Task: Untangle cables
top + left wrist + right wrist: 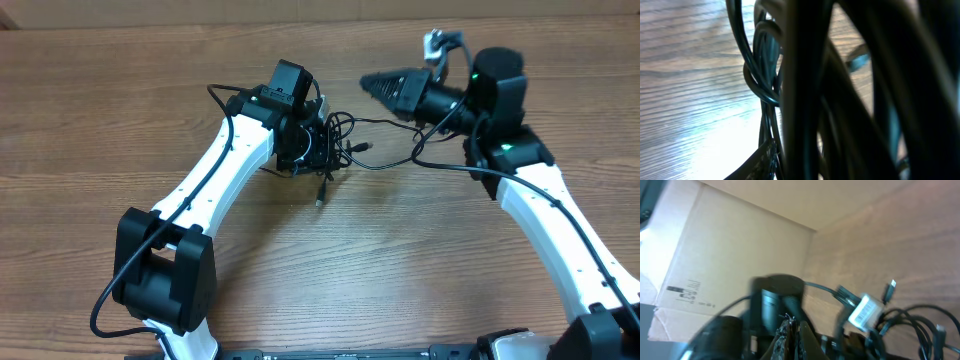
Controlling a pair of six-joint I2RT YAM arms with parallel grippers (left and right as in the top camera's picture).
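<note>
My right gripper is shut above the knot of black cords, so its fingers will next reopen, go lower and close on the loose piece of cord.
The cables [335, 140] are a knot of thin black cords at the table's middle, with a plug end [320, 196] trailing toward the front and a strand running right. My left gripper [312, 145] is raised above the table with the knot hanging from it. The left wrist view is filled with close, blurred black cords [765, 75], which the gripper is shut on. My right gripper [368, 84] is raised to the right of the knot, points left at it, and is shut with nothing seen between its fingers [792, 326]. The right wrist view shows cords [910, 325] at lower right.
A cardboard box [725, 245] stands beyond the wooden table [120, 110]. A white barcode label [865, 311] is on the left gripper's wrist camera near the knot. The left arm's black wrist [777, 300] is close in front of my right fingers.
</note>
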